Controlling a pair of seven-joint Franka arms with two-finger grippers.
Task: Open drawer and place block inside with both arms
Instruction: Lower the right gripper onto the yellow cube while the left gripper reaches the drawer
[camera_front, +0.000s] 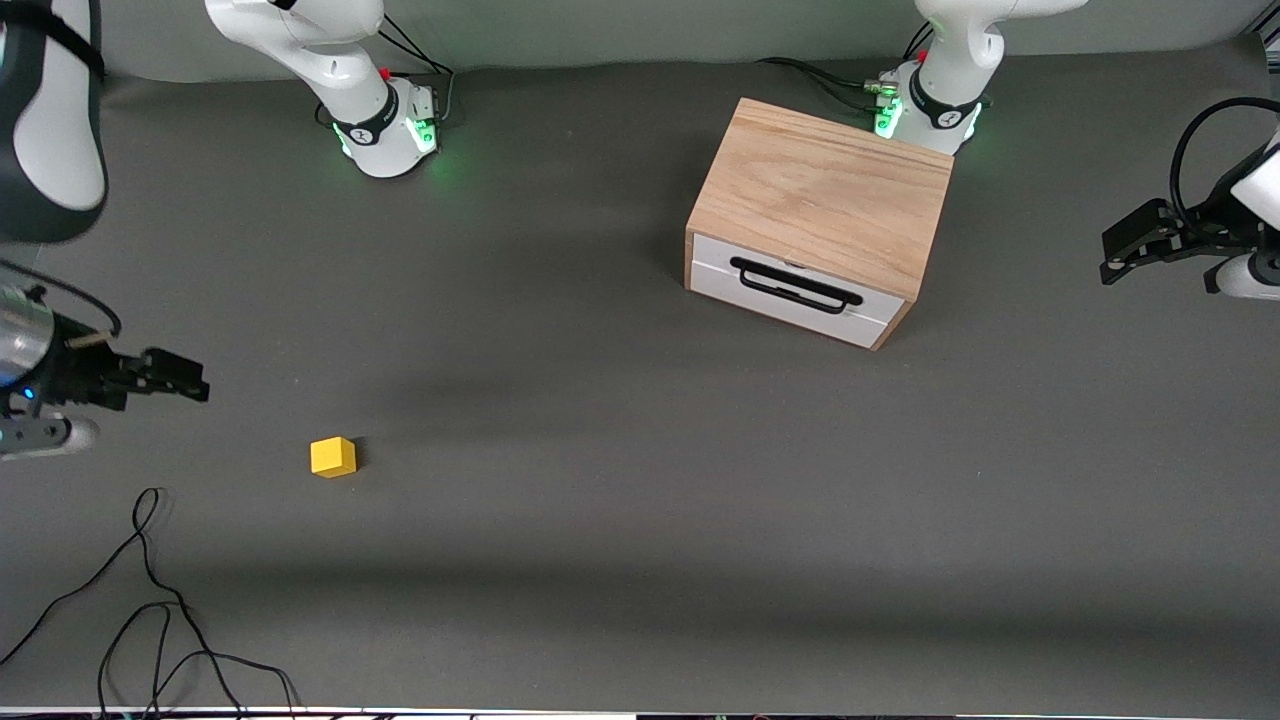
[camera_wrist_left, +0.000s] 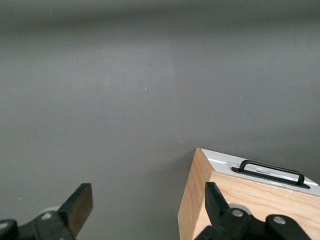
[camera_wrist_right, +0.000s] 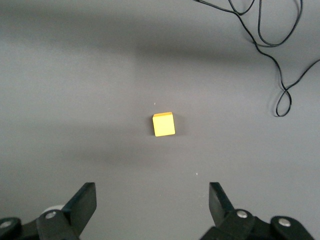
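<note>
The robot's right gripper should next hold the yellow block by its opposite sides, so that the block can go inside the white drawer (camera_front: 790, 290).
The oak-coloured wooden box (camera_front: 825, 190) stands near the left arm's base. Its white drawer (camera_front: 790, 290) is shut, with the black bar handle (camera_front: 795, 285) facing the front camera. The yellow block (camera_front: 333, 457) lies on the grey mat toward the right arm's end. My right gripper (camera_front: 185, 385) hangs open and empty over the mat beside the block, which shows in the right wrist view (camera_wrist_right: 163, 124) ahead of the gripper (camera_wrist_right: 151, 197). My left gripper (camera_front: 1115, 255) is open and empty over the left arm's end of the table. The left wrist view shows the gripper (camera_wrist_left: 147, 200), the box corner (camera_wrist_left: 200, 200) and the handle (camera_wrist_left: 272, 171).
Loose black cables (camera_front: 150, 600) lie on the mat near the front edge at the right arm's end, nearer to the front camera than the block; they also show in the right wrist view (camera_wrist_right: 280, 45). The arms' green-lit bases (camera_front: 390, 135) stand along the back.
</note>
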